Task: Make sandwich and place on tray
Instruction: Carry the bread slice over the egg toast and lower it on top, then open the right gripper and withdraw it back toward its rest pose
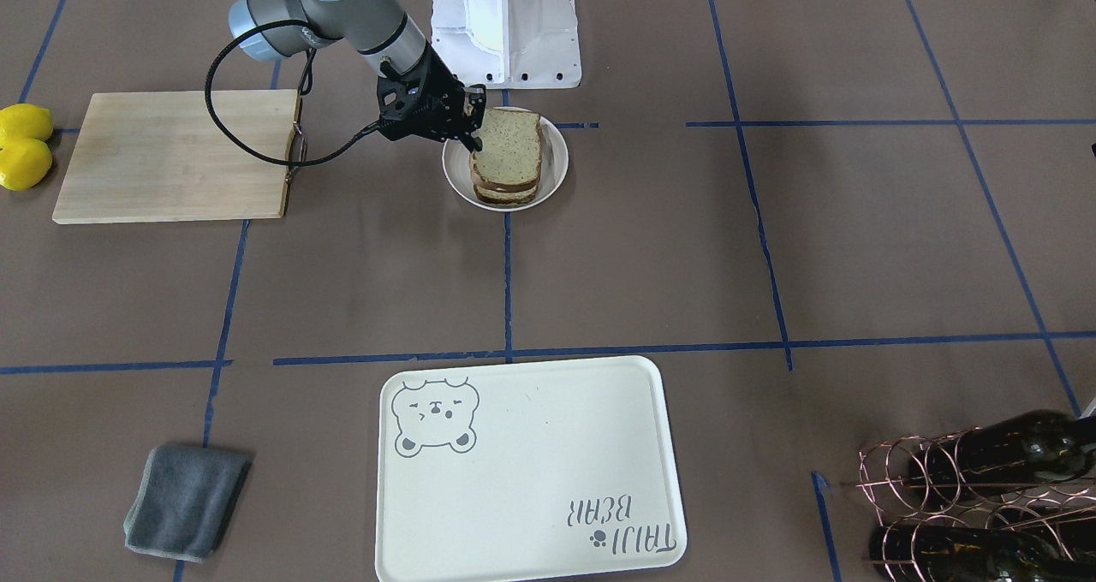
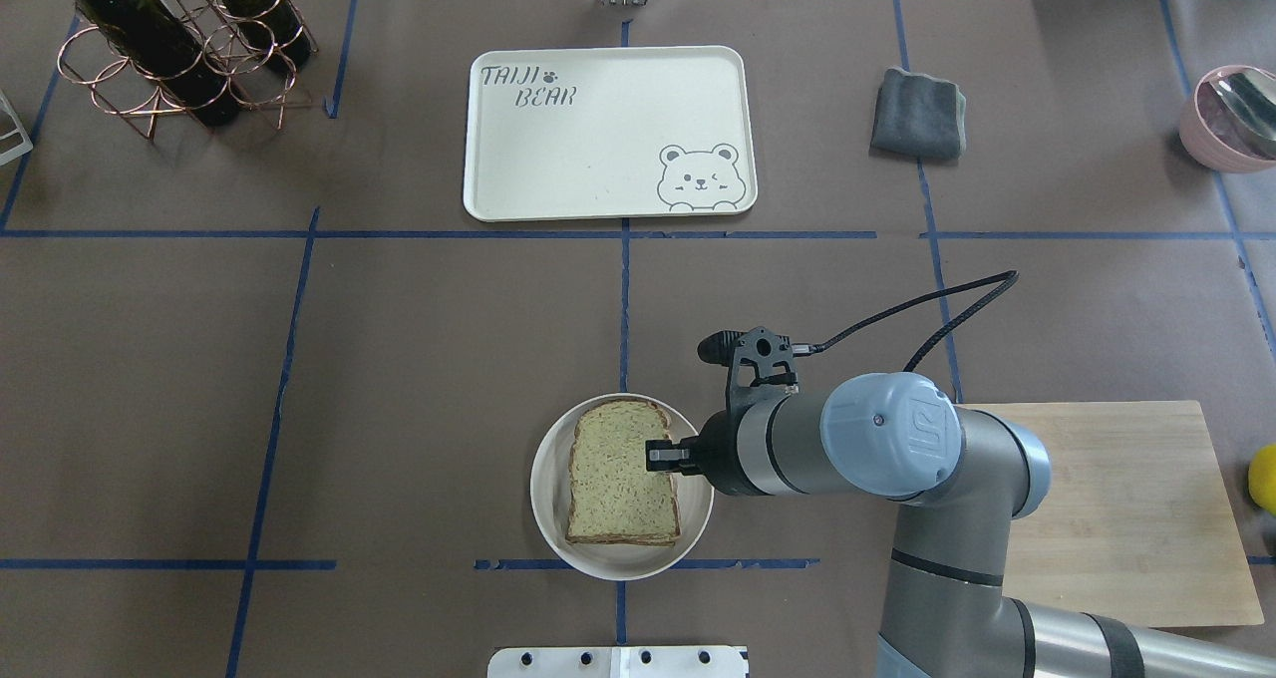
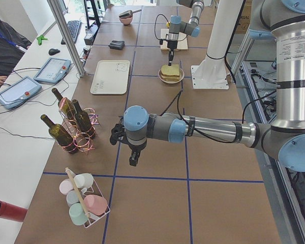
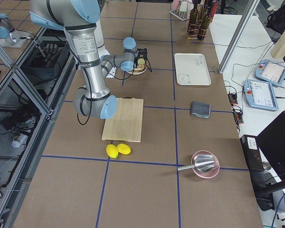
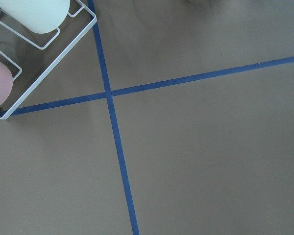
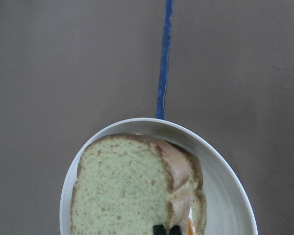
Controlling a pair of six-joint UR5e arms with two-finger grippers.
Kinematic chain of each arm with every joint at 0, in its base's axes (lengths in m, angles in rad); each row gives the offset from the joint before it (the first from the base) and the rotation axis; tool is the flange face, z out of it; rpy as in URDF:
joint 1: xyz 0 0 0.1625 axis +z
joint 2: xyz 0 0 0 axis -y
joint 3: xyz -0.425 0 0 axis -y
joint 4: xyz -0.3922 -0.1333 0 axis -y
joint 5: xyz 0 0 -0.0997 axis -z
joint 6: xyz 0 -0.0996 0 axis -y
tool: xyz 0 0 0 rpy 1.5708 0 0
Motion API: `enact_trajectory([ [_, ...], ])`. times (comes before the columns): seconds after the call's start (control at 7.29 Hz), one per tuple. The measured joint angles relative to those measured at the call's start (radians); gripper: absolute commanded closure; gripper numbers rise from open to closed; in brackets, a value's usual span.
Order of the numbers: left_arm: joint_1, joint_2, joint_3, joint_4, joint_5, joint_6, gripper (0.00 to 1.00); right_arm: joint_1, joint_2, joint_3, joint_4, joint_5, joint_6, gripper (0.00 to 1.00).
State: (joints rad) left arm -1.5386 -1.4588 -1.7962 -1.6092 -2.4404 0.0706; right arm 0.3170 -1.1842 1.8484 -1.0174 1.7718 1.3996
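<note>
My right gripper releases the top slice now. The top slice (image 1: 510, 149) lies over the lower slice (image 1: 509, 198) inside the bowl's rim and would settle there if I opened now.
The sandwich (image 1: 507, 150) is two brown-crusted slices with egg between, in a round white bowl (image 1: 556, 167) near the robot's base. It also shows in the overhead view (image 2: 620, 474) and close up in the right wrist view (image 6: 122, 191). My right gripper (image 1: 471, 133) is at the sandwich's edge, its fingertips (image 6: 159, 229) closed on the crust of the top slice, which sits tilted. The cream bear tray (image 1: 531, 479) lies bare across the table. My left gripper (image 3: 133, 160) hangs over bare table far to the left; I cannot tell if it is open or shut.
A wooden cutting board (image 1: 171, 154) and two lemons (image 1: 24, 145) lie beside the bowl. A grey cloth (image 1: 187, 501) lies near the tray. A copper rack with wine bottles (image 1: 976, 496) and a wire rack of cups (image 3: 84, 201) are at the left end.
</note>
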Motion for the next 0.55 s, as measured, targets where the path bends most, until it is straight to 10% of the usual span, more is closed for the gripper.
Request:
enact_trajectory([
  [0.14,0.000,0.000,0.000,0.000,0.000,0.000,0.00,-0.002,-0.001,0.000,0.000,-0.003,0.000,1.00],
  [0.41,0.000,0.000,0.000,-0.001,0.000,0.000,0.00,-0.014,-0.002,-0.001,0.000,-0.026,0.000,0.01],
  [0.55,0.000,0.000,0.000,-0.001,0.000,0.000,0.00,-0.018,-0.004,0.000,0.000,-0.035,-0.001,0.00],
])
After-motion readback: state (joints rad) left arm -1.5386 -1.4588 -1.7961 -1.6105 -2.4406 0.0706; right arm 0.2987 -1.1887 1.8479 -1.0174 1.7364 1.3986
